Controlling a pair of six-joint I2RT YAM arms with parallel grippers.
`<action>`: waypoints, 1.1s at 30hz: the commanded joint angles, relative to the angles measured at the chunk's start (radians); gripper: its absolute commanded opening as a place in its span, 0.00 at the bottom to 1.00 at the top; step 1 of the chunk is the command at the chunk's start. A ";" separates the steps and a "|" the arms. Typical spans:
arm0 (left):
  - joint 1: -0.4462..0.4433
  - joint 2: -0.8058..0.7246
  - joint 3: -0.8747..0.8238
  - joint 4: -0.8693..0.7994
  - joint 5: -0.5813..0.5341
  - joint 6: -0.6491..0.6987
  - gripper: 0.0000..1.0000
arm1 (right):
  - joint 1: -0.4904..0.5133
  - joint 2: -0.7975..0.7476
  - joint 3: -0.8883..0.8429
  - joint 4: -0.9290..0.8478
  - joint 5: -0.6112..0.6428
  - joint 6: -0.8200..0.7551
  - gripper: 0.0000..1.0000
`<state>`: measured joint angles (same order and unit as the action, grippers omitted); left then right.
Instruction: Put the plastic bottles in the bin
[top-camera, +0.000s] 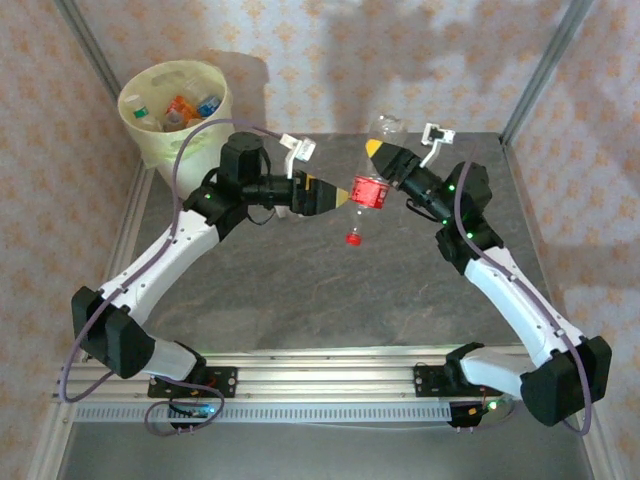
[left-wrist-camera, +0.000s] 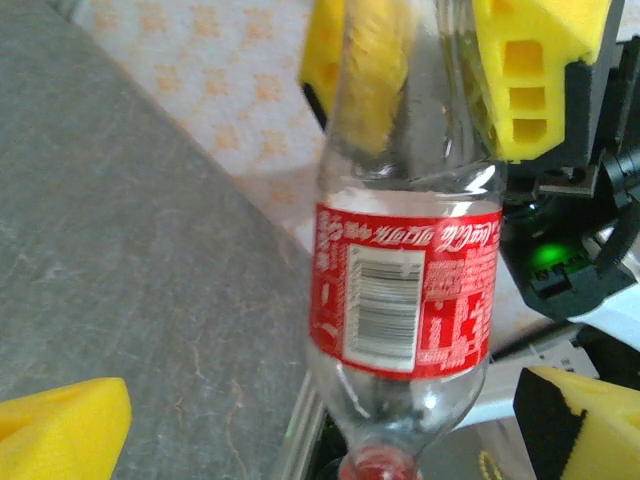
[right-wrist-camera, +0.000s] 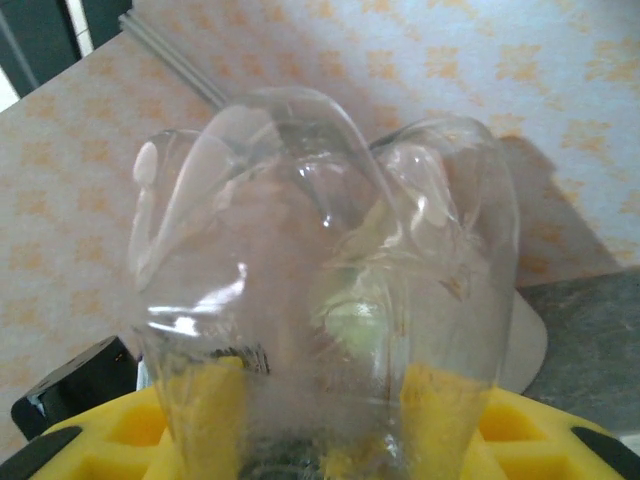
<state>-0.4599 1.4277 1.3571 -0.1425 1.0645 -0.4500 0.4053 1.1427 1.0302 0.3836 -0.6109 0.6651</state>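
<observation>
The gripper's fingers stop short of the bottle's side, so it isn't time to close yet. My left gripper needs to move toward the red label (top-camera: 370, 192) (left-wrist-camera: 405, 290) first, then close on the bottle.
A clear plastic bottle (top-camera: 368, 190) with a red label hangs upside down above the table, its red cap (top-camera: 352, 238) pointing down. My right gripper (top-camera: 385, 150) is shut on the bottle's base end, and its yellow fingers (right-wrist-camera: 190, 420) press both sides of the clear body (right-wrist-camera: 320, 260). My left gripper (top-camera: 338, 195) is open just left of the label. Its yellow fingertips (left-wrist-camera: 60, 430) stand wide on either side of the bottle's neck end (left-wrist-camera: 405, 300) without touching it. The cream bin (top-camera: 150, 140) stands at the back left with several bottles (top-camera: 180, 108) inside.
The grey stone tabletop (top-camera: 300, 290) lies under both arms. Metal frame posts (top-camera: 540, 70) rise at the back corners, and a rail (top-camera: 320, 385) runs along the near edge. A cable (top-camera: 185, 150) loops from the left arm in front of the bin.
</observation>
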 joint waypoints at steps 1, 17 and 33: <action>-0.013 0.014 0.041 0.130 0.075 -0.020 1.00 | 0.051 0.010 0.055 0.066 -0.036 -0.056 0.43; -0.081 0.028 0.072 0.090 0.026 0.057 0.55 | 0.097 0.149 0.119 0.184 -0.060 0.029 0.50; 0.042 0.071 0.341 -0.532 -1.140 0.167 0.46 | 0.095 -0.052 0.060 -0.404 0.616 -0.247 0.99</action>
<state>-0.4690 1.4853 1.6207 -0.5278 0.2390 -0.2962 0.4988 1.0988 1.1156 0.1272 -0.1730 0.4801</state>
